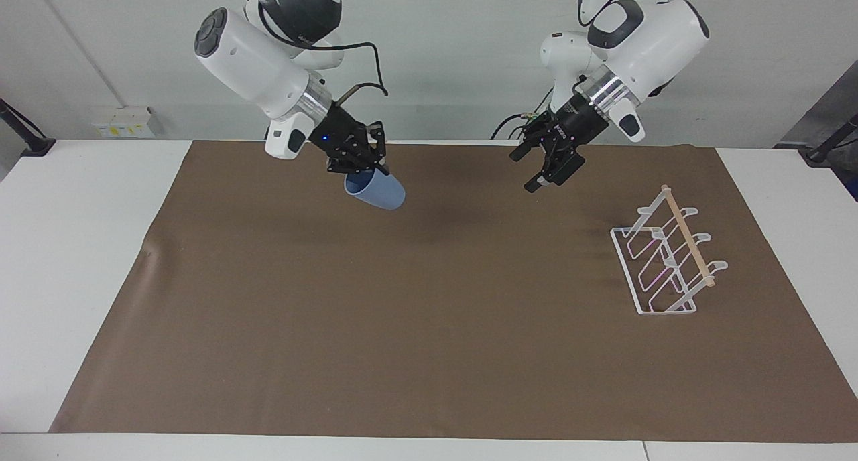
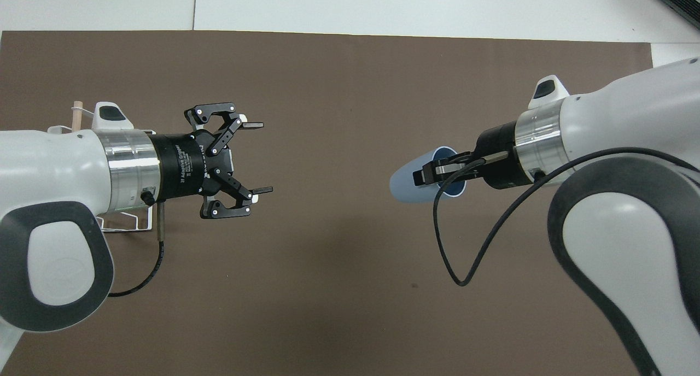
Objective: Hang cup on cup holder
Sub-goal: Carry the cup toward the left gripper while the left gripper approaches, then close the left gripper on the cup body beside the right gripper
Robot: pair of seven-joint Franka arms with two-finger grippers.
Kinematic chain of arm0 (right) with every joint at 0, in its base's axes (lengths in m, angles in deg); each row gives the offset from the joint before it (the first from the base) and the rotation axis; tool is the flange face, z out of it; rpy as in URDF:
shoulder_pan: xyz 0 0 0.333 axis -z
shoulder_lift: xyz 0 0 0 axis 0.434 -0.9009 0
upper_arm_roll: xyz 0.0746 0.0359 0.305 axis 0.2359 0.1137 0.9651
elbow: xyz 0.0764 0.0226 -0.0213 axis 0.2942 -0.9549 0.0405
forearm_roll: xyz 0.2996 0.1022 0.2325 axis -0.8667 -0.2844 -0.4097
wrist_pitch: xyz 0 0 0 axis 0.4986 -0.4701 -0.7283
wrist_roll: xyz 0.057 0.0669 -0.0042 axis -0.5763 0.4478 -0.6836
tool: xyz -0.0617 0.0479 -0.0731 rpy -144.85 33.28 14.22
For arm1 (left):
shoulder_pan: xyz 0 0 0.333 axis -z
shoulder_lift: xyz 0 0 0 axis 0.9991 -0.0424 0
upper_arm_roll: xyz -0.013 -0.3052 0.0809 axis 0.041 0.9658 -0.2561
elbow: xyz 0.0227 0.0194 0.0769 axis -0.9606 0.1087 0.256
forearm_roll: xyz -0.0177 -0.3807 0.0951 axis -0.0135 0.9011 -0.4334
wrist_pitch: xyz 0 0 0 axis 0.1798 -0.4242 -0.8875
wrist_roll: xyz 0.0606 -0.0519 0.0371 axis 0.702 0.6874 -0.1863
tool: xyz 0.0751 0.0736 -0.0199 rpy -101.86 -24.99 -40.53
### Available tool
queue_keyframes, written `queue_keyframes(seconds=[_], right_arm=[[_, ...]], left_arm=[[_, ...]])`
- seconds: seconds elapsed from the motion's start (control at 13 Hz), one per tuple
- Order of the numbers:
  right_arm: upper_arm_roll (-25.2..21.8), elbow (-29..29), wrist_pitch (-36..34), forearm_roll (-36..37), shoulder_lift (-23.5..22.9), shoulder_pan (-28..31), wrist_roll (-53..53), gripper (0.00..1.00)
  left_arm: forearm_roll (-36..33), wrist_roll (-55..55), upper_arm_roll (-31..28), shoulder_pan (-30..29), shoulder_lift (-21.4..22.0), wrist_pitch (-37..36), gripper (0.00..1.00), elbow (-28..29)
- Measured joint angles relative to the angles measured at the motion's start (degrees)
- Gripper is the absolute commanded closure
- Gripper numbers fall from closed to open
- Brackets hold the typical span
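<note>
The light-blue cup should hang on the wire cup holder [image 2: 128, 222], so my left gripper needs to grab it by its base end [image 2: 398, 183] next.
My right gripper [image 1: 365, 168] [image 2: 432, 174] is shut on the rim of the light-blue cup [image 1: 377, 193] [image 2: 409, 183] and holds it tilted in the air over the brown mat, its base toward the left arm's end. My left gripper [image 1: 544, 177] [image 2: 261, 157] is open and empty, in the air over the mat, pointing at the cup with a gap between them. The white wire cup holder [image 1: 667, 263] with its wooden rod stands on the mat at the left arm's end. In the overhead view only its edge [image 2: 76, 113] shows past the left arm.
A brown mat [image 1: 429, 354] covers most of the white table [image 1: 74, 246]. A black cable [image 2: 465, 239] loops down from the right wrist, and another [image 2: 147, 266] hangs from the left wrist.
</note>
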Motion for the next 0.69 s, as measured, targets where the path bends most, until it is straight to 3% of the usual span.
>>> queue_keyframes(seconds=[0.31,0.69], right_arm=[[0.2,-0.1,8.6,-1.6,0.3,-8.4,6.2,1.0],[0.2,-0.2,12.3,-1.7,0.3,-12.3,10.6,1.0]], left_arm=[[0.1,-4.5,0.0,4.3,-2.2,3.4,0.0,1.7],[0.1,-5.9,-0.4,4.6,-1.5,-2.6,0.0,2.3]])
